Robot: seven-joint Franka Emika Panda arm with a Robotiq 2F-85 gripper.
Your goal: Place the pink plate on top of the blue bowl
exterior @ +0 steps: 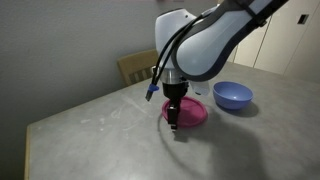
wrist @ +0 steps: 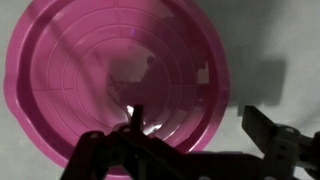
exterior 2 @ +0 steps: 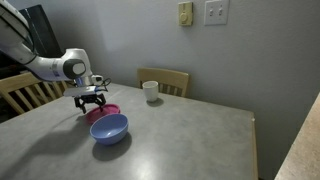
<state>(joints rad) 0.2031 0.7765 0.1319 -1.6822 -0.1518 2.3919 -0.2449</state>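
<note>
The pink plate's near rim [exterior: 175, 121] [wrist: 213, 121] lies between my open fingers, so it is now time to close my gripper on the plate's rim. Closing now would catch it.
The pink plate [exterior: 190, 112] lies flat on the grey table, next to the blue bowl [exterior: 232, 96]. In an exterior view the plate [exterior 2: 103, 112] shows just behind the bowl [exterior 2: 109, 128]. My gripper [exterior: 173, 124] hangs straight down over the plate's near rim. In the wrist view the plate [wrist: 110, 75] fills most of the frame. The gripper [wrist: 195, 125] is open: one finger is over the plate's inside, the other over the table outside the rim. The rim lies between the fingers. Nothing is held.
A white handled mug [exterior 2: 150, 91] stands near the table's far edge in front of a wooden chair [exterior 2: 165, 80]. Another chair [exterior: 135, 66] stands behind the table [exterior: 90, 135]. A wall runs behind.
</note>
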